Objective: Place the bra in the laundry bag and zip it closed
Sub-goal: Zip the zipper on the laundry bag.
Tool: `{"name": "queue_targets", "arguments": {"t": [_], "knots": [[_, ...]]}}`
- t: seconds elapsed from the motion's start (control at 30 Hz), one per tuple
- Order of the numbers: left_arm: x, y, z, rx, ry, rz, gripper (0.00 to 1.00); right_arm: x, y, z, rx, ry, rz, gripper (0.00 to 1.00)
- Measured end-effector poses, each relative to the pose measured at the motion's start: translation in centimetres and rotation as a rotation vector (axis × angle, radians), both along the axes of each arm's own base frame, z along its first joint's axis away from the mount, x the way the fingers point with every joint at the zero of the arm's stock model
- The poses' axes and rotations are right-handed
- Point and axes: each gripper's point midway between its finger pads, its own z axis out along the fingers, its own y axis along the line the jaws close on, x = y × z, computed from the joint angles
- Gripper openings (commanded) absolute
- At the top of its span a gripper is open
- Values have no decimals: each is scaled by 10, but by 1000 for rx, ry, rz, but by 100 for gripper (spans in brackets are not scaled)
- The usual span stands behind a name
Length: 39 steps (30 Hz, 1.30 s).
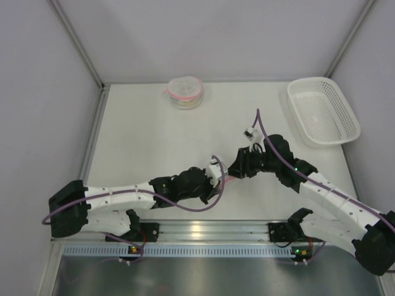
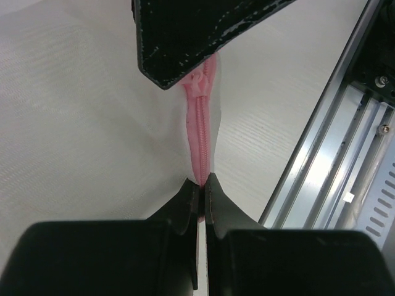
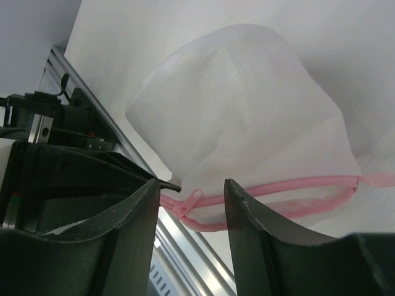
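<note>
My right gripper is about to grab the pink zipper pull (image 3: 190,201), beside the tape end that my left gripper holds. That won't yet zip the laundry bag (image 3: 247,117) closed, but it will keep hold of the bag when my left gripper lets go.
The white mesh laundry bag (image 3: 247,117) with a pink zipper (image 3: 290,188) lies between my two grippers. In the top view only a bit of pink (image 1: 223,179) shows between them. My left gripper (image 2: 202,185) (image 1: 217,179) is shut on the end of the pink zipper tape (image 2: 201,132). My right gripper (image 3: 191,188) (image 1: 235,169) is open, its fingers on either side of the pink zipper pull (image 3: 190,201), not touching it. The pull also shows just under the right finger in the left wrist view (image 2: 200,80). Right of the pull the two pink tapes run apart. The bra is not in view.
A round white thing with a pink rim (image 1: 185,92) sits at the back middle of the table. A white plastic basket (image 1: 322,111) stands at the back right. The aluminium rail (image 2: 327,160) at the table's near edge runs close beside the bag.
</note>
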Motion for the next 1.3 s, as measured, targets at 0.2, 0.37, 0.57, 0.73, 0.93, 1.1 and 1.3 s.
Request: {"name": "queue_targets", "arguments": {"t": [0.2, 0.37, 0.57, 0.73, 0.93, 1.1, 1.3], "knots": [[1, 0, -9, 23, 11, 8, 0, -11, 3, 2, 15, 20, 50, 39], [5, 2, -7, 23, -3, 29, 0, -19, 8, -5, -6, 29, 95, 36], [9, 6, -8, 36, -7, 66, 0, -31, 19, -21, -100, 44, 138, 31], [15, 4, -1, 20, -14, 100, 0, -19, 15, -16, -147, 8, 63, 16], [18, 0, 8, -5, -12, 124, 0, -4, 8, -3, -164, -22, -61, 0], [19, -3, 13, -26, -7, 132, 0, 0, 9, 12, -108, -34, -124, 0], [22, -5, 17, -43, -12, 147, 0, 6, 3, 12, -126, -49, -187, 0]]}}
